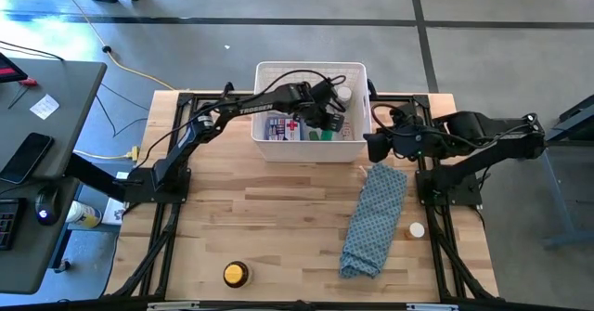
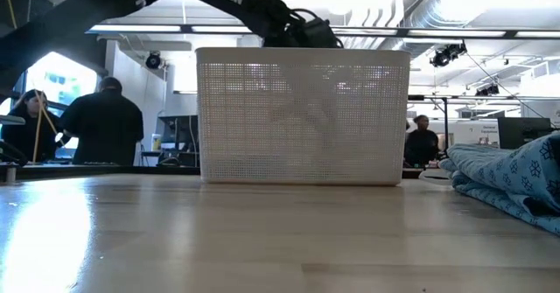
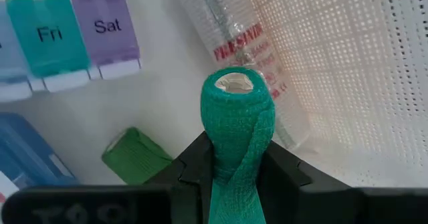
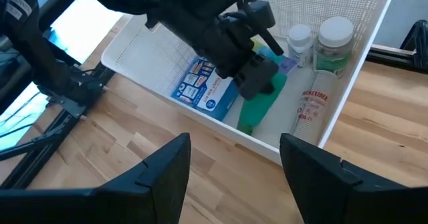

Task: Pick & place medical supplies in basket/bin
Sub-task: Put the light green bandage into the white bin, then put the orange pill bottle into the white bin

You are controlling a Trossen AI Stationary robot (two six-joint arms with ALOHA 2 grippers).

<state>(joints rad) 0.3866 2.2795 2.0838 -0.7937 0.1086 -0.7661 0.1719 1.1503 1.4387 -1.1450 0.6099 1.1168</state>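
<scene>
The green tube is over the basket's bottom beside the green roll [image 3: 137, 156] in the left wrist view, so my left gripper should open, and the tube would stay inside.
The white lattice basket [image 1: 262, 116] stands at the table's far middle and in the centre of the low view [image 2: 302, 118]. In it lie the blue-white red-cross pack [image 4: 204, 87], the rainbow pill organiser [image 3: 67, 33], a pinkish tube [image 4: 309, 114], two white-capped bottles [image 4: 334, 37] and a green roll [image 3: 137, 156]. My left gripper [image 1: 327, 121] reaches down into the basket, shut on a second green tube [image 3: 237, 117]. My right gripper [image 4: 234, 177] is open above the table by the basket's near right corner, touching nothing. My left gripper pinches the green tube between its two fingers [image 3: 190, 167] at the tube's near part [image 3: 234, 174]; the free end [image 3: 234, 83] sticks out beyond them. The fingers slant down from above into the basket. The tube points down toward the basket floor [image 4: 249, 120]; whether it touches, I cannot tell.
A long blue patterned cloth [image 1: 376, 218] lies on the table's right half, also showing in the low view [image 2: 512, 184]. A white-capped bottle [image 1: 417, 229] stands right of it. A dark bottle with a yellow cap [image 1: 236, 273] stands near the near edge. People stand in the room beyond.
</scene>
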